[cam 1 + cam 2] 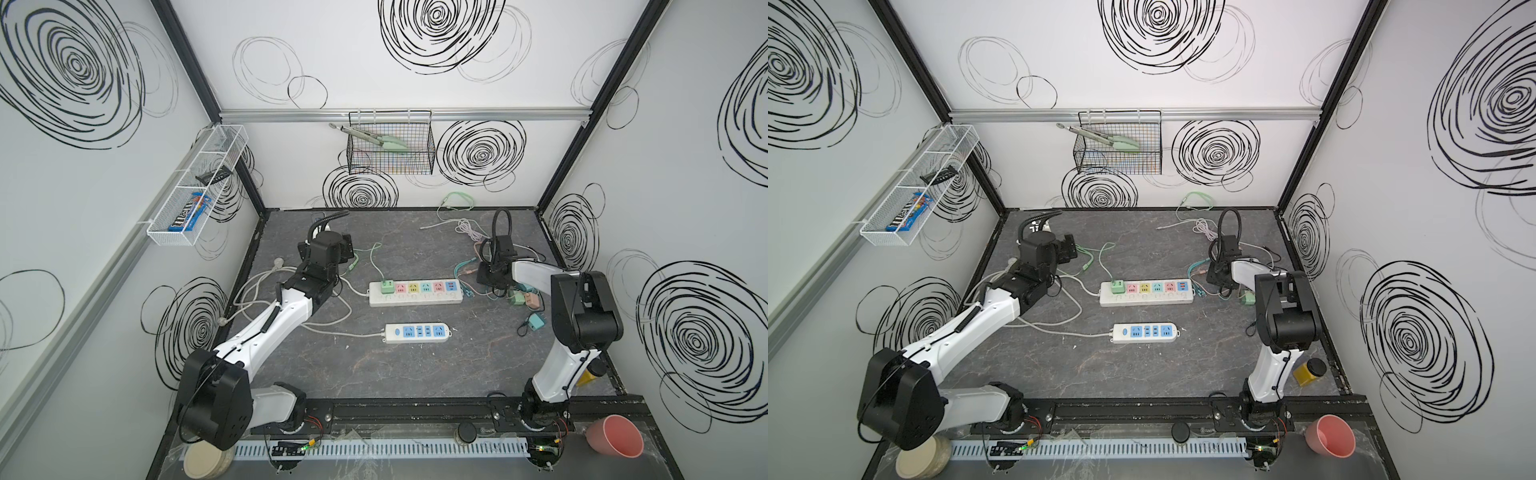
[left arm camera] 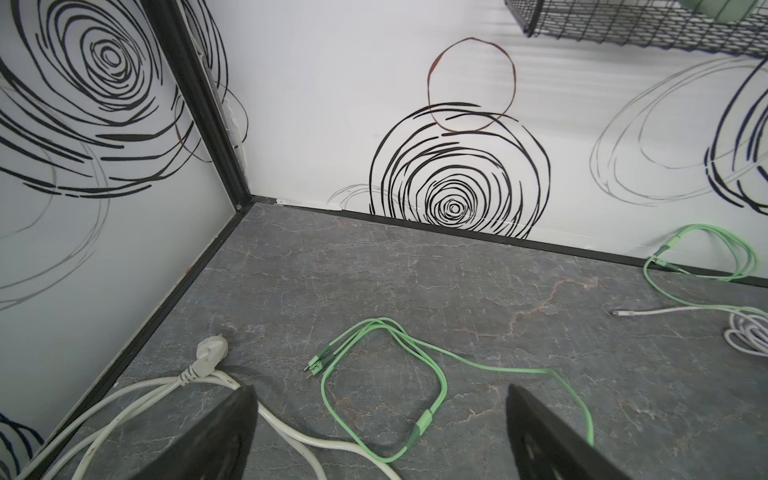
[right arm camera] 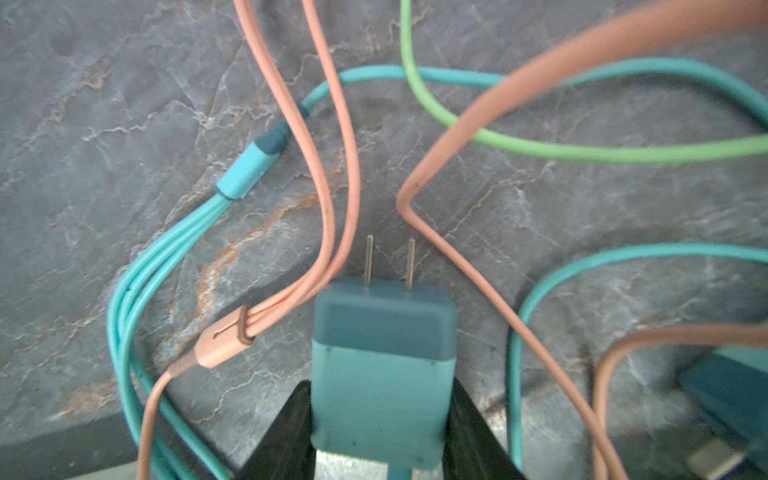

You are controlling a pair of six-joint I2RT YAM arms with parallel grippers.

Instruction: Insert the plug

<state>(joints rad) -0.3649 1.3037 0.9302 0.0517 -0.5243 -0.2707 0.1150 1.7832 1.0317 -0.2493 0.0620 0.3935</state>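
The left gripper next needs to grip the teal plug by its pronged end to hold it for a regrip, and the plug's cable end stays for the right gripper.
In the right wrist view a teal plug [image 3: 382, 374] with two metal prongs sits between the black fingers [image 3: 291, 424] of my right gripper [image 3: 380, 386], which is shut on its sides. The prongs point away from the wrist, over the grey tabletop. In both top views the right gripper [image 1: 492, 282] [image 1: 1221, 280] hangs low, just right of the long white power strip [image 1: 415, 293] with coloured sockets. A green plug [image 1: 387, 286] sits in that strip's left socket. A shorter strip [image 1: 417, 332] with blue sockets lies nearer the front. My left gripper [image 2: 381, 388] [image 1: 349, 247] stands open and holds nothing, at the back left.
Pink, teal and green cables [image 3: 332, 166] tangle around the held plug. More plugs [image 1: 528, 299] lie to the right of the gripper. White cords [image 1: 266, 291] loop at the left, and a green cable [image 2: 415, 374] lies under the left gripper. A pink cup [image 1: 615, 436] stands front right.
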